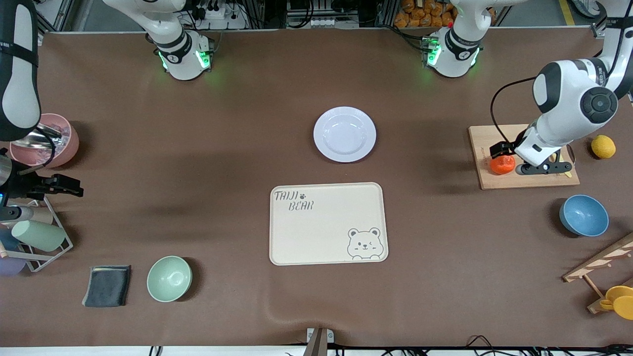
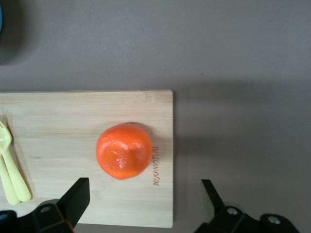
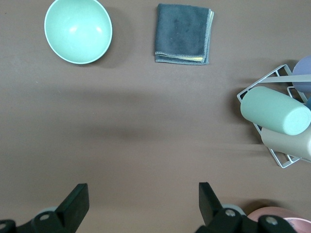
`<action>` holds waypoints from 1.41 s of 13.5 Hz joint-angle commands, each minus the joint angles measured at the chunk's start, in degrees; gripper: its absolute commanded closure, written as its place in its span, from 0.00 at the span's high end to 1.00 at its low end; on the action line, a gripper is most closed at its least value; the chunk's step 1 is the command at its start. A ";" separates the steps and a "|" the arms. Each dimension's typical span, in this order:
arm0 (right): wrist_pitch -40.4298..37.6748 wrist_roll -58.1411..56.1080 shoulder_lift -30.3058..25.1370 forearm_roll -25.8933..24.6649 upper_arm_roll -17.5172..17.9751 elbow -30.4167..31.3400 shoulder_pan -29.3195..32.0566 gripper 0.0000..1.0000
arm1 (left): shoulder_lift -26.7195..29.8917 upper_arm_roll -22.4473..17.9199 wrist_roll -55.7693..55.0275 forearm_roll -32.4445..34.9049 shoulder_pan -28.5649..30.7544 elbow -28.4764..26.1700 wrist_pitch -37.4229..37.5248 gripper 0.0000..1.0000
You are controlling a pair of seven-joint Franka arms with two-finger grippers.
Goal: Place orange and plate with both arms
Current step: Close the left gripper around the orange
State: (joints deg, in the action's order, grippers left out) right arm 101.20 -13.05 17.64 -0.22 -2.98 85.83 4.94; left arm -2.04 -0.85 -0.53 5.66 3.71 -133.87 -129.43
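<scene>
My left gripper grabs the orange's round sides next, to place the orange [image 1: 502,164] on the plate [image 1: 344,134].
The orange [image 1: 502,164] sits on a wooden cutting board [image 1: 529,182] at the left arm's end of the table. In the left wrist view the orange [image 2: 123,150] lies near the board's edge [image 2: 73,111]. My left gripper [image 1: 512,159] [image 2: 144,194] is open well above the board, over the orange and not touching it. The plate [image 1: 344,134], white with a lavender tint, lies empty mid-table. My right gripper [image 1: 64,187] [image 3: 143,199] is open and empty over bare table by the cup rack.
A cream bear tray [image 1: 329,223] lies nearer the camera than the plate. A green bowl [image 1: 169,278], grey cloth [image 1: 107,286], cup rack [image 1: 34,237] and pink bowl [image 1: 44,140] are at the right arm's end. A lemon [image 1: 603,146] and blue bowl [image 1: 583,215] are near the board, and yellow cutlery lies on it.
</scene>
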 commanded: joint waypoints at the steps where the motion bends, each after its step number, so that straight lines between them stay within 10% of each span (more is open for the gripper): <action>1: -0.57 0.39 0.73 -1.01 1.13 -1.54 1.21 1.00 | -1.12 0.58 3.06 1.55 2.52 -1.04 -3.10 1.00; 19: -0.57 0.30 0.82 -1.01 1.04 -1.54 1.30 1.00 | -10.70 3.39 14.24 -1.08 9.03 -1.74 -9.79 1.00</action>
State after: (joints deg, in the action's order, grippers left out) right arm 101.20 -13.05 17.64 -0.22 -2.98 85.81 5.01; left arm -11.70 1.67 13.23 5.55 12.08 -135.24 -137.54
